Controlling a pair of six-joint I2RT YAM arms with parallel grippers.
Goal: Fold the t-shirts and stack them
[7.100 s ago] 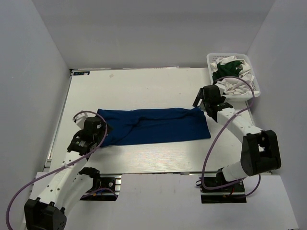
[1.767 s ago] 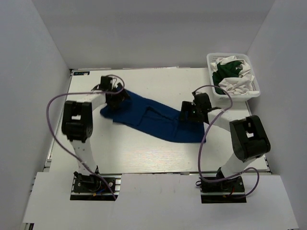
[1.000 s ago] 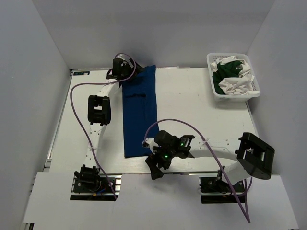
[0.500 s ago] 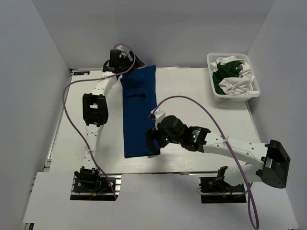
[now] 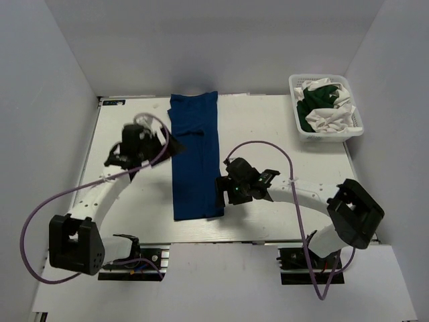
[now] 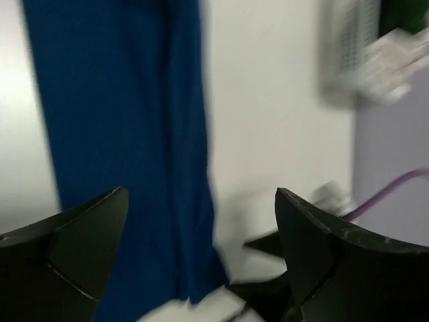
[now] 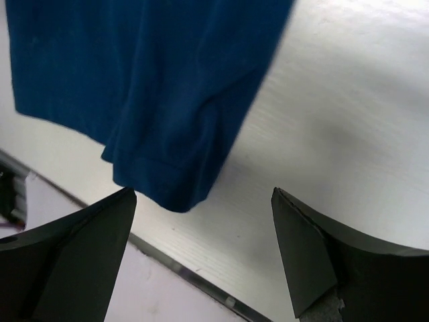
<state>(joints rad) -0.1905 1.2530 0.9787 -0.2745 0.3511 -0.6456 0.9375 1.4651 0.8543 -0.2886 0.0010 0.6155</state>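
Next, the right gripper grabs the royal blue t-shirt's near corner (image 5: 220, 212) (image 7: 186, 196) to fold the t-shirt over. The t-shirt's other near corner is for the left gripper to grab next.
The royal blue t-shirt (image 5: 196, 161) lies flat as a long narrow strip from the table's back edge toward the front. My left gripper (image 5: 171, 144) is open and empty at the strip's left edge, above the cloth; the left wrist view (image 6: 201, 194) is blurred and shows the blue cloth (image 6: 114, 121) below. My right gripper (image 5: 221, 191) is open and empty beside the strip's lower right edge; in the right wrist view (image 7: 204, 191) the shirt's near corner (image 7: 134, 80) lies just ahead of the fingers. A dark green tee (image 5: 315, 97) and white tees (image 5: 328, 121) lie in the basket.
The white mesh basket (image 5: 293, 90) stands at the back right corner, blurred in the left wrist view (image 6: 352, 40). White walls close in the table (image 5: 281, 134) on three sides. The table's front edge (image 7: 188, 272) runs just below the shirt's near corner.
The blue shirt was swung from lying across the table to lying lengthwise. Both grippers have let go; my left arm pulled back from the far end, my right shifted off the lower edge.
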